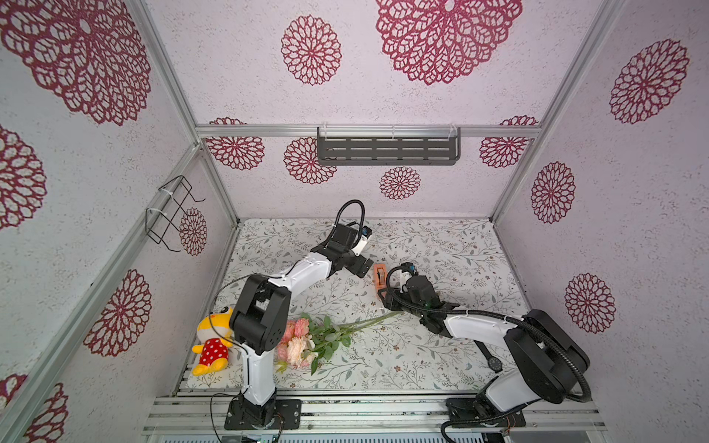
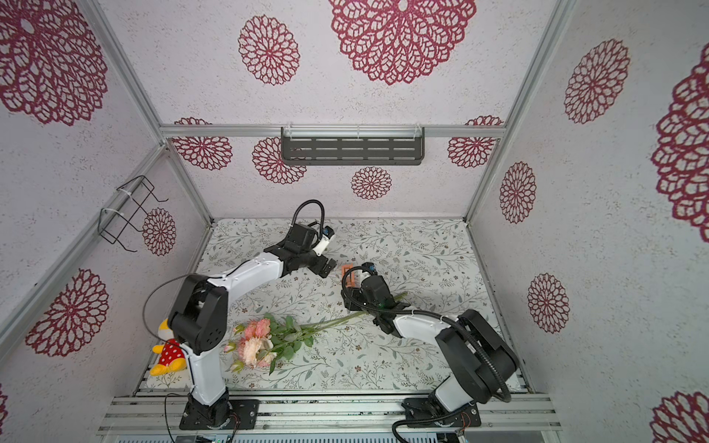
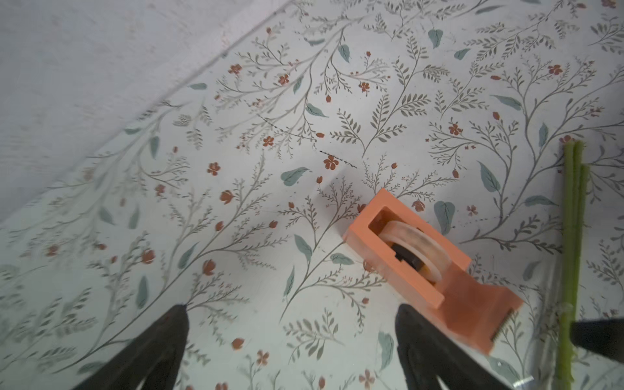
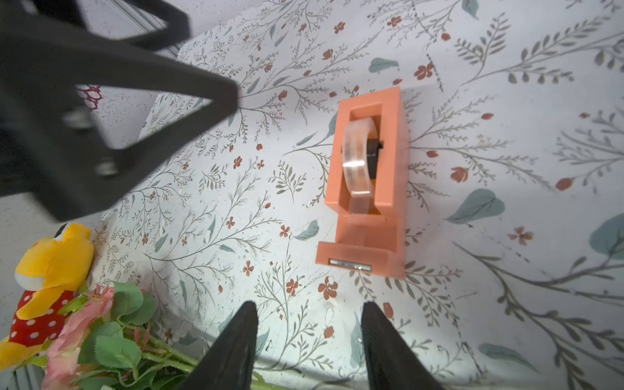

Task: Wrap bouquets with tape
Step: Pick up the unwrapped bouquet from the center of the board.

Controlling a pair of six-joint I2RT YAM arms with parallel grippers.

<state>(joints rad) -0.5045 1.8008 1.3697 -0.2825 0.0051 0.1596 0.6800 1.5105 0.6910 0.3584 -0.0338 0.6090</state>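
I should reach the bouquet with my left gripper and grab its green stems toward the blooms. The length of the stems beyond then stays free to wrap with tape.
The bouquet (image 1: 307, 341) (image 2: 264, 337) lies on the table at the front left, pink and peach blooms toward the left arm's base. Its long green stems (image 1: 368, 322) (image 3: 570, 236) run right, under my right arm. The orange tape dispenser (image 1: 379, 277) (image 2: 348, 276) (image 3: 422, 256) (image 4: 368, 182) stands mid-table with its clear tape roll (image 4: 356, 158) seated in it. My left gripper (image 1: 360, 268) (image 3: 292, 309) is open just left of the dispenser, one finger beside its cutter end. Just in front of the dispenser, my right gripper (image 1: 385, 299) (image 4: 309, 304) is open and holds nothing.
A yellow plush toy in a red dotted dress (image 1: 213, 341) (image 4: 50, 270) lies at the front left corner beside the blooms. A dark slotted shelf (image 1: 387, 149) hangs on the back wall. A wire rack (image 1: 172, 214) hangs on the left wall.
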